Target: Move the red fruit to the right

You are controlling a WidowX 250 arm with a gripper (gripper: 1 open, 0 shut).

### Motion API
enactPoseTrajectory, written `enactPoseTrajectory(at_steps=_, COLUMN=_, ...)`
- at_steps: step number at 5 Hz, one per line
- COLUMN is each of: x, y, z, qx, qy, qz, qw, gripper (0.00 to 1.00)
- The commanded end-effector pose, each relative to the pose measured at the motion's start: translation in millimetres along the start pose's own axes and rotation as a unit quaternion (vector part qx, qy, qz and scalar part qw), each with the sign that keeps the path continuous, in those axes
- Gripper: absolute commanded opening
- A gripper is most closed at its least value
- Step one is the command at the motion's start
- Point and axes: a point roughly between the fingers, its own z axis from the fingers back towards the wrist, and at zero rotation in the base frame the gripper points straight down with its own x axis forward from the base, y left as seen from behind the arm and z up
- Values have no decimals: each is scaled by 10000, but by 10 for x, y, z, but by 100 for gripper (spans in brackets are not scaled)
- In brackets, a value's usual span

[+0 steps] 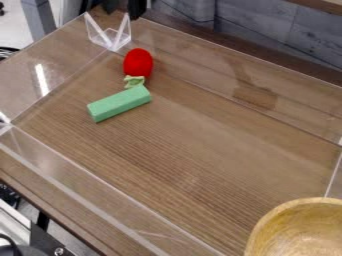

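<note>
My gripper needs to grip the red fruit by its red body [138, 62] next and leave its leafy cap free. Then it can carry the fruit over the wooden bottom of the box.
The red fruit [136, 64], a small strawberry, lies on the wooden floor of a clear-walled box at the far left. Nothing touches it. Only a dark part of my gripper [136, 8] shows, at the top edge, above and behind the fruit. Its upper part is cut off by the frame, and nothing hangs from it. A gap of bare wood separates it from the fruit.
A flat green block [119, 103] lies just in front of the fruit. A clear V-shaped piece [108, 33] stands at the box's far left corner. Clear walls [40, 80] ring the wooden floor [214, 150]. A wooden bowl rim [301, 232] fills the near right corner.
</note>
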Motion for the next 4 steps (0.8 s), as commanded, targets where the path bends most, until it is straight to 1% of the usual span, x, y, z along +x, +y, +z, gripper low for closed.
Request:
enactPoseTrajectory(at_steps=1, x=18, y=-20, z=101, qx=203, qy=-286, qz=-72, qw=9994, gripper=100)
enactPoseTrajectory(at_steps=2, x=-34, y=-136, z=-28, qx=208, qy=-237, qz=-181, qw=9993, gripper=100)
enactPoseTrajectory(at_steps=4, x=1, y=-135, z=-6, qx=261, qy=-315, qz=-67, qw=9991, gripper=100)
